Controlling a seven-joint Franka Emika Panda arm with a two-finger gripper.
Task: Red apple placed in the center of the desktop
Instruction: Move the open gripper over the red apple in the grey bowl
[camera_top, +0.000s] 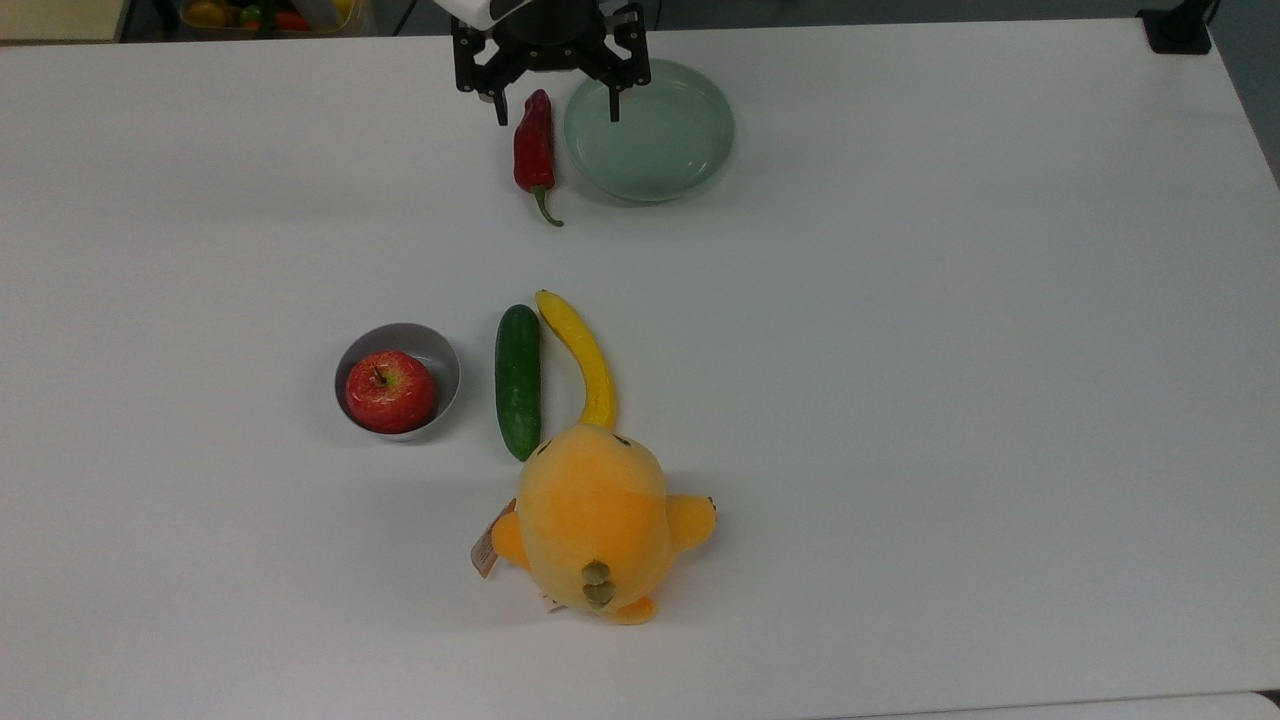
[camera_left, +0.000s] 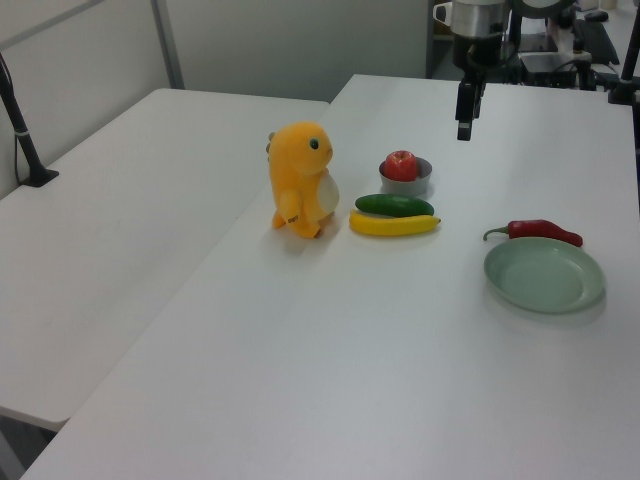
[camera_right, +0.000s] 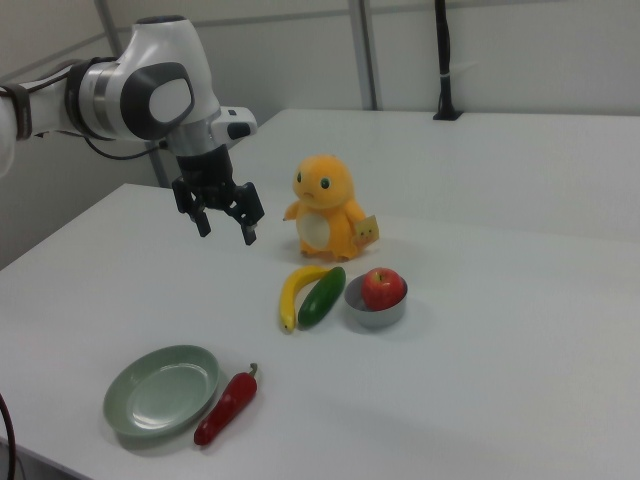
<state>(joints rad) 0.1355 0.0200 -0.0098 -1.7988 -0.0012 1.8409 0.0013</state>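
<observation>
The red apple should next be grabbed by its upper sides above the bowl's rim with my gripper, since the grey bowl wraps the apple's lower half.
The red apple (camera_top: 390, 391) (camera_left: 401, 164) (camera_right: 382, 287) sits inside a small grey bowl (camera_top: 443, 358) (camera_left: 408, 185) (camera_right: 376, 316) on the white desktop (camera_top: 900, 400), left of centre in the top view. My gripper (camera_top: 556, 110) (camera_left: 465, 130) (camera_right: 228, 228) hangs open and empty above the table, at the top view's upper edge, over the gap between the red chili pepper (camera_top: 534, 150) and the green plate (camera_top: 700, 110). It is far from the apple.
A cucumber (camera_top: 518, 381) and a banana (camera_top: 583, 355) lie side by side right of the bowl in the top view. An orange plush toy (camera_top: 595, 520) stands below them. The chili (camera_right: 228, 408) lies beside the plate (camera_right: 160, 390).
</observation>
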